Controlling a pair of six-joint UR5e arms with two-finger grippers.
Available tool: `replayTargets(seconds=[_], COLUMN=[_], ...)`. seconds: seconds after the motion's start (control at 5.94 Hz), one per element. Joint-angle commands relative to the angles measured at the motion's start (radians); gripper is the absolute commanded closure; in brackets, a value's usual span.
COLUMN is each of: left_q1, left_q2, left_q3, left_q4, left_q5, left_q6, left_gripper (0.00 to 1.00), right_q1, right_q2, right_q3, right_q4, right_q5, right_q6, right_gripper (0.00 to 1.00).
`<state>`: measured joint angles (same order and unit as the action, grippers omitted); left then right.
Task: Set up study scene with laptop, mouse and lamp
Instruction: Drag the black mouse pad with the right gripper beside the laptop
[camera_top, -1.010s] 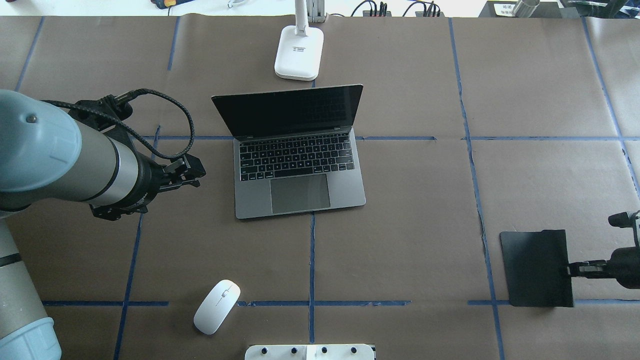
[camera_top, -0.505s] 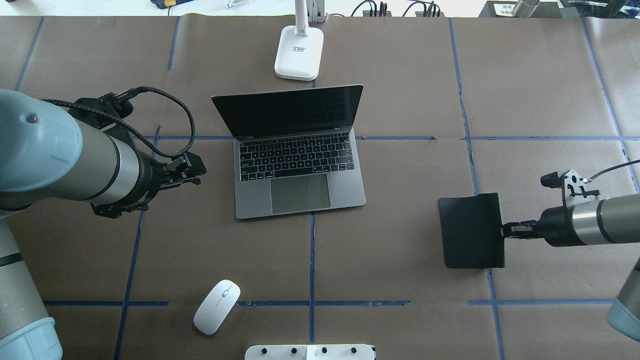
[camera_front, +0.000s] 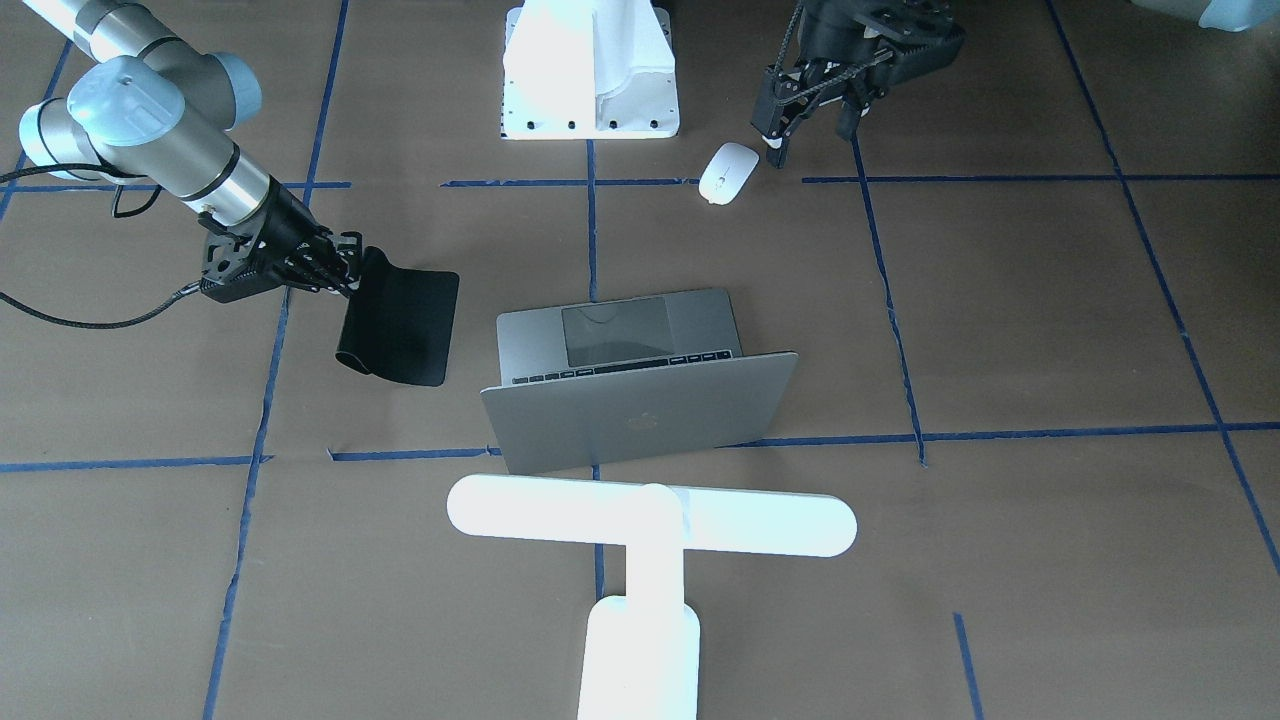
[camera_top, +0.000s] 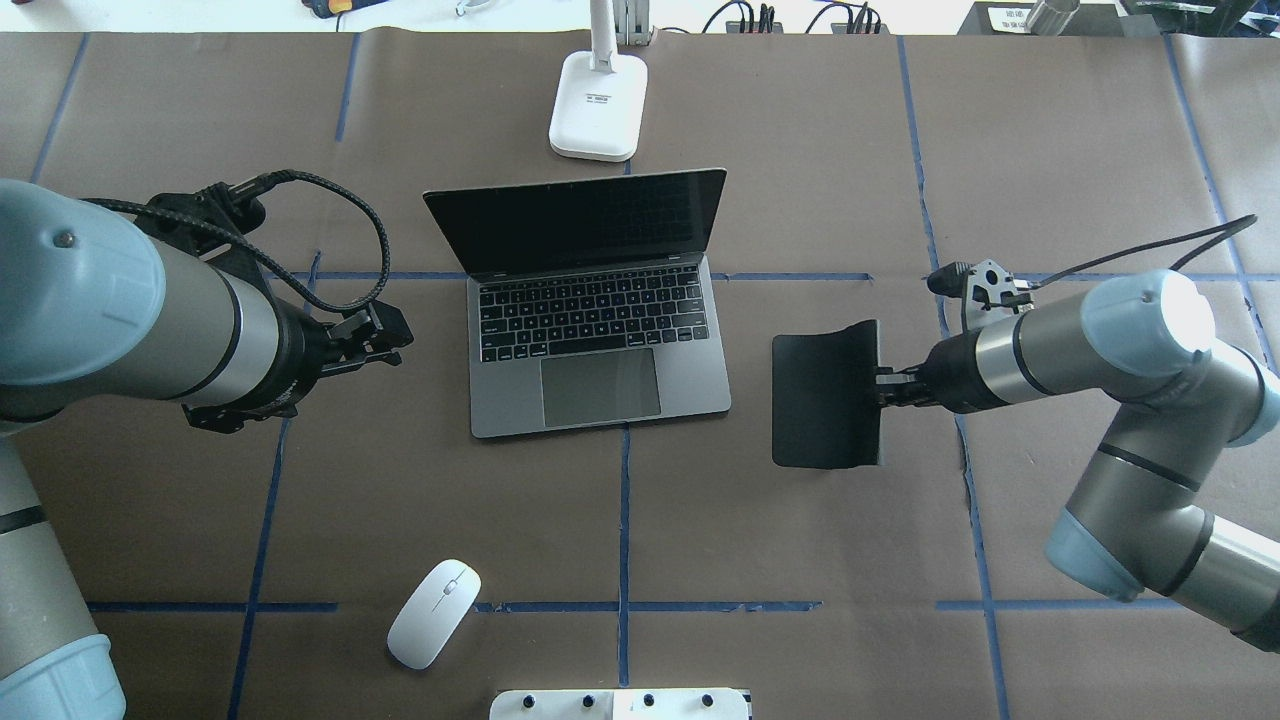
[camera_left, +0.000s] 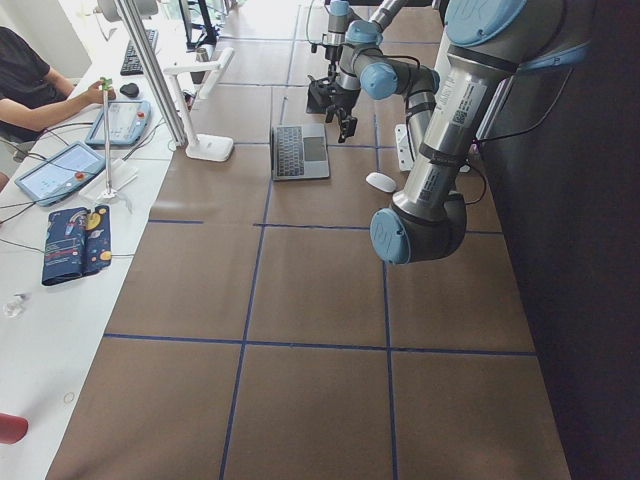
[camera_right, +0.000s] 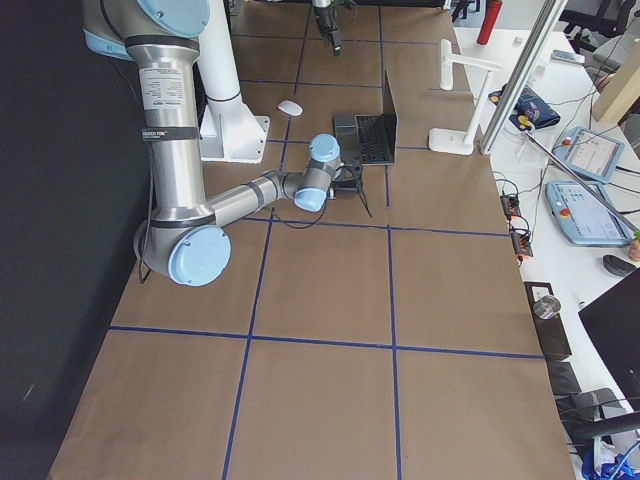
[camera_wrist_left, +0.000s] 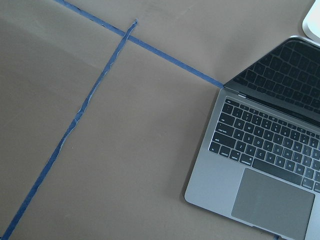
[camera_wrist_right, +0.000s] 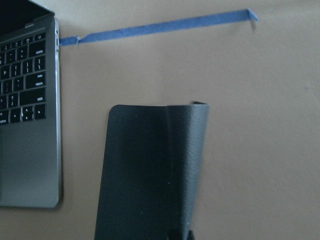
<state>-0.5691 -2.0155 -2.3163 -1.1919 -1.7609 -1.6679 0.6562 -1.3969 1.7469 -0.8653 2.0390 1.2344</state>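
The mouse pad's free edge (camera_front: 451, 330) is apart from the laptop's side (camera_front: 500, 348). My right gripper needs to move the pad toward the laptop before it lets go of the pad.
The space-grey laptop (camera_top: 598, 330) stands open at the table's middle, screen dark; it also shows in the front view (camera_front: 630, 380). The white mouse (camera_top: 434, 612) lies near the front edge, left of centre. The white lamp (camera_top: 597, 105) stands behind the laptop, its bar head (camera_front: 650, 520) over the lid's far side. My right gripper (camera_top: 885, 393) is shut on the right edge of a black mouse pad (camera_top: 825, 395), just right of the laptop; that edge curls up. My left gripper (camera_top: 385, 340) is open and empty, left of the laptop, above the table.
The white robot pedestal (camera_top: 620, 704) is at the front edge, close to the mouse. Blue tape lines (camera_top: 624, 520) cross the brown table cover. Cables and plugs (camera_top: 790, 18) lie along the back edge. A side bench with tablets (camera_left: 70, 165) runs along the far side.
My right arm has carried the black mouse pad left and away from the front edge, to just right of the laptop. The left arm has hardly moved.
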Motion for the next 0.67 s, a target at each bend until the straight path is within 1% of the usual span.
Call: replayTargets(seconds=[0.0,0.17,0.5], left_q1=[0.0,0.0,0.0], left_q2=[-0.006,-0.006,-0.009], left_q3=[-0.002,-0.002,-0.002], left_q4=[0.0,0.0,0.0], left_q5=[0.001,0.001,0.001], left_q6=[-0.001,-0.003,-0.003], left_gripper=[0.0,0.0,0.0], right_q1=[0.028,0.029,0.034], right_q2=[0.132,0.142,0.211], right_q3=[-0.035,-0.043,-0.122], right_q4=[-0.206,-0.248,-0.248], right_q5=[-0.003,-0.009,-0.008], right_q6=[-0.123,-0.188,-0.219], right_gripper=[1.0,1.0,0.99])
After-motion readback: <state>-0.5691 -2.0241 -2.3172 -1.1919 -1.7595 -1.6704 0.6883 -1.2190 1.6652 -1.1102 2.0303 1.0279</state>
